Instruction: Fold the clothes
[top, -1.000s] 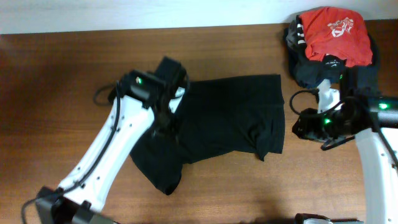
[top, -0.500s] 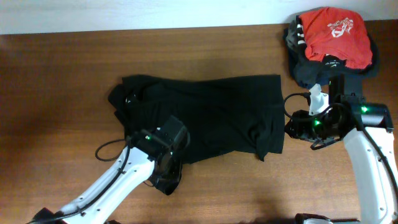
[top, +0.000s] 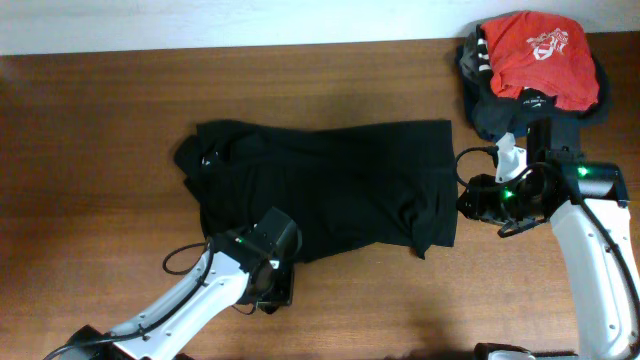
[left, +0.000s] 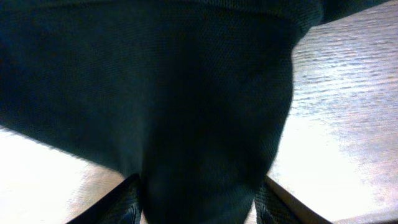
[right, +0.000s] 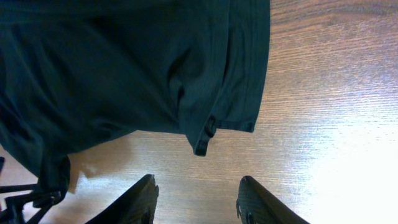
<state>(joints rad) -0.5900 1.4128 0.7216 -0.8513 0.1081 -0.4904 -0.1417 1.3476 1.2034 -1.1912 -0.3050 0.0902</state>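
Observation:
I will next grab the black garment (top: 350, 190) with my left gripper near the end of its sticking-out limb, to fold that near side over the garment's body.
The black garment (top: 350, 190) lies spread flat on the wooden table (top: 90, 170), with one sleeve or leg reaching toward the front left. My left gripper (top: 268, 290) sits over the end of that limb. In the left wrist view its fingers (left: 199, 205) are spread wide with the black fabric (left: 155, 93) between them. My right gripper (top: 466, 203) is open and empty just off the garment's right edge. In the right wrist view its fingers (right: 196, 186) hover over bare wood below a hanging corner of the garment (right: 112, 68). No logo shows.
A red t-shirt with white print (top: 535, 55) lies on a pile of dark garments (top: 495, 115) at the back right corner, just behind my right arm. The table's back edge meets a pale wall.
My left arm has moved from the garment's upper left down to the front-left limb end, leaving the left part laid out. My right gripper has shifted slightly left toward the garment's edge.

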